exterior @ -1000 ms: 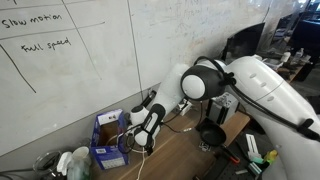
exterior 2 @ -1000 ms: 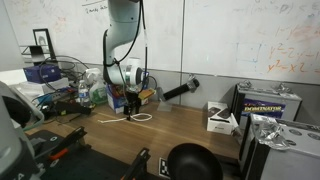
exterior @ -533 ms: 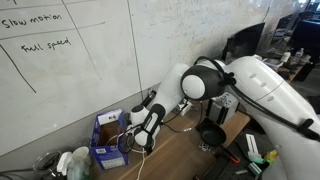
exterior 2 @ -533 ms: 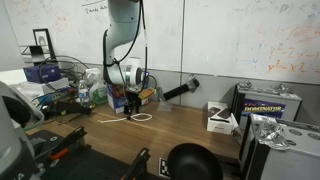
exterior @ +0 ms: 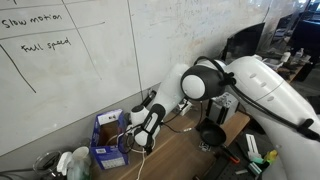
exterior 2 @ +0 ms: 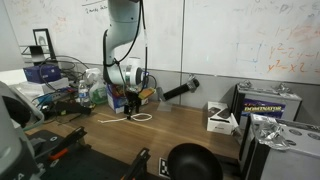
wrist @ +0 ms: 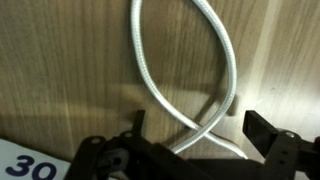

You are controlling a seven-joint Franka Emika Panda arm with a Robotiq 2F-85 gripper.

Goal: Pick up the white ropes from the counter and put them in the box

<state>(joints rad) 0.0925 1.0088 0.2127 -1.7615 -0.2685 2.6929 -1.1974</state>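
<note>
The rope's crossing is between my fingers, close to the counter, so my gripper should close. Closing now would hold the rope.
A white rope [wrist: 215,60] lies in a loop on the brown wooden counter [wrist: 60,70], its two strands crossing low in the wrist view. My gripper [wrist: 195,128] is open and stands low over that crossing, one dark fingertip [wrist: 136,121] on each side, apart from the cord. In both exterior views the gripper [exterior: 147,141] [exterior 2: 130,108] points down at the counter, with the rope loop [exterior 2: 140,117] beside it. The blue box [exterior: 108,140] with upright flaps stands by the wall, just beside the gripper.
A black frying pan [exterior: 210,133] [exterior 2: 190,160] sits on the counter away from the rope. The whiteboard wall [exterior: 90,70] runs close behind the box. Tools, cables and electronics [exterior 2: 60,95] crowd the counter's end. A small white-and-black device [exterior 2: 220,117] lies further along.
</note>
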